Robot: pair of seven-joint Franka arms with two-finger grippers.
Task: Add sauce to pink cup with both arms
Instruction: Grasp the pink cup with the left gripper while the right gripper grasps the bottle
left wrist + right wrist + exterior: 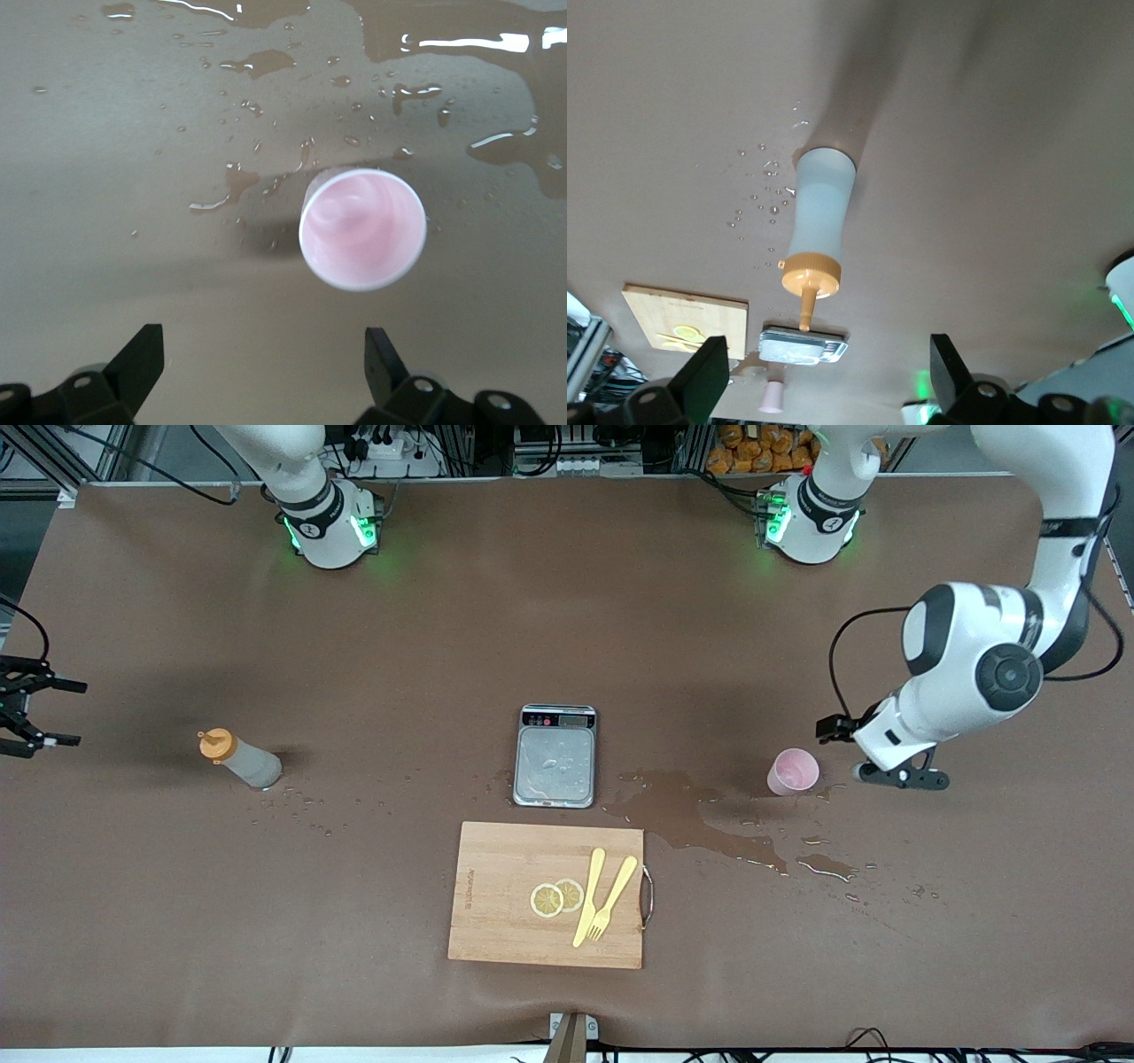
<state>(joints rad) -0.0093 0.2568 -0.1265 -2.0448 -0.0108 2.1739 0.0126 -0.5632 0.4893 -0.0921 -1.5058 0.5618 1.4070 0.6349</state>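
The pink cup's opening (798, 767) faces up and is wide enough for one finger, so my left gripper will next grab the cup by its rim, with one finger inside and one outside.
The sauce bottle (241, 759), greyish-white with an orange nozzle cap, stands on the table toward the right arm's end. My right gripper (64, 713) is open and empty beside it, well apart from it. In the right wrist view the bottle (818, 221) lies ahead of that gripper (828, 365). The pink cup (792, 771) stands upright and empty toward the left arm's end. My left gripper (873, 755) is open and empty, raised well above the table near the cup and not touching it. In the left wrist view the cup (361, 228) lies just ahead of that gripper (264, 352).
A steel scale (555, 755) sits mid-table. A wooden cutting board (496, 895) with lemon slices (555, 897), a yellow fork and a yellow knife lies nearer the front camera. A wet puddle (682, 815) and droplets spread between the scale and the cup.
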